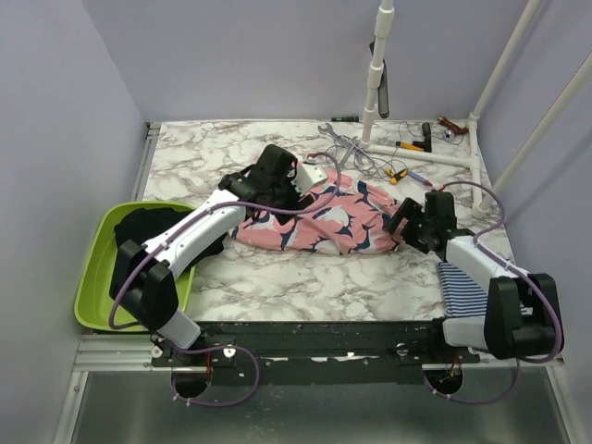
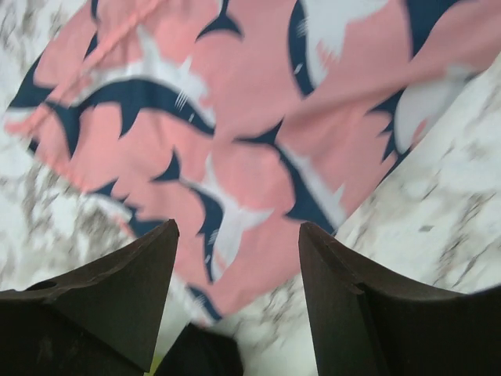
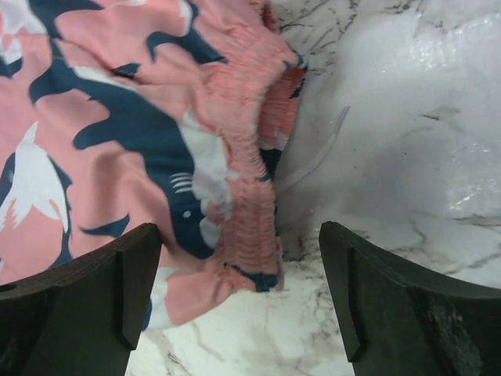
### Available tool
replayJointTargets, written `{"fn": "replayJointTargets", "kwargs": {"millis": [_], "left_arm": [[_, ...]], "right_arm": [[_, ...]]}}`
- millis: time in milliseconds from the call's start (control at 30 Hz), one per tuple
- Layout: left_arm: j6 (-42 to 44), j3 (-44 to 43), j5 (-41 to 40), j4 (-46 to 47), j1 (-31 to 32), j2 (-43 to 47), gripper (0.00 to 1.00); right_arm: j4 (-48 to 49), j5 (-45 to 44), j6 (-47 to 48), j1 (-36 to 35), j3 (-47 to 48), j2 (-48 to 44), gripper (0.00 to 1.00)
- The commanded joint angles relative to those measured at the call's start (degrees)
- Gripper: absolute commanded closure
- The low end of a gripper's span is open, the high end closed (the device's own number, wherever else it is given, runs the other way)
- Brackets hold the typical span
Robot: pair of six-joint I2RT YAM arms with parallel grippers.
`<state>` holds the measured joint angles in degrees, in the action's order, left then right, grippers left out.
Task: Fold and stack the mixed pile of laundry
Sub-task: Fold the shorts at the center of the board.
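Next, my right gripper grabs the pink garment's gathered elastic waistband, to fold its waistband end over the rest.
The pink garment with dark shark print lies spread out mid-table. My left gripper hovers over its far left edge, open, with only the printed cloth and marble below the fingers. My right gripper stands open at the garment's right end, where the gathered elastic waistband lies between and just beyond the fingers, which hold nothing. The black garment lies bunched in the basin, partly under the left arm. The navy-and-white striped garment lies at the near right, half hidden by the right arm.
A lime green basin sits at the table's left edge. Pliers, a wrench and tangled cables lie at the back right around a white pipe frame. Walls close in the left, back and right.
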<state>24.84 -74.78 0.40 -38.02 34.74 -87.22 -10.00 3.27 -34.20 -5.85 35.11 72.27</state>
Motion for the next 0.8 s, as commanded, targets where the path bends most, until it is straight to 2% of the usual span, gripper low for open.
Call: {"fn": "replayJointTargets", "kwargs": {"millis": [0,133,200,400,567,667,767], "left_arm": [[-14.7,-2.5,14.9,7.5,1.8,-9.3,0.36],[-17.6,-3.8,13.1,10.7,3.8,-15.4,0.36],[-19.4,-4.3,13.7,11.0,3.8,-17.8,0.36],[-20.7,-3.7,13.9,11.8,3.8,-21.1,0.37],[-19.0,-1.7,16.7,10.2,3.1,-14.2,0.36],[-23.1,1.2,18.1,11.3,-1.9,-7.6,0.33],[-31.7,8.1,14.4,18.1,-10.1,-2.3,0.29]], "right_arm": [[11.8,9.4,-5.1,1.7,-2.3,6.1,0.14],[15.6,14.0,-6.4,1.9,-3.9,11.0,0.23],[17.8,16.0,-7.1,2.1,-4.2,13.1,0.32],[18.1,17.8,-4.9,2.9,-1.8,16.8,0.7],[11.2,14.2,0.5,3.3,1.8,13.6,0.99],[5.9,10.9,4.1,3.6,3.8,10.4,0.99],[2.4,7.7,6.5,4.0,4.6,6.2,0.99]]}}
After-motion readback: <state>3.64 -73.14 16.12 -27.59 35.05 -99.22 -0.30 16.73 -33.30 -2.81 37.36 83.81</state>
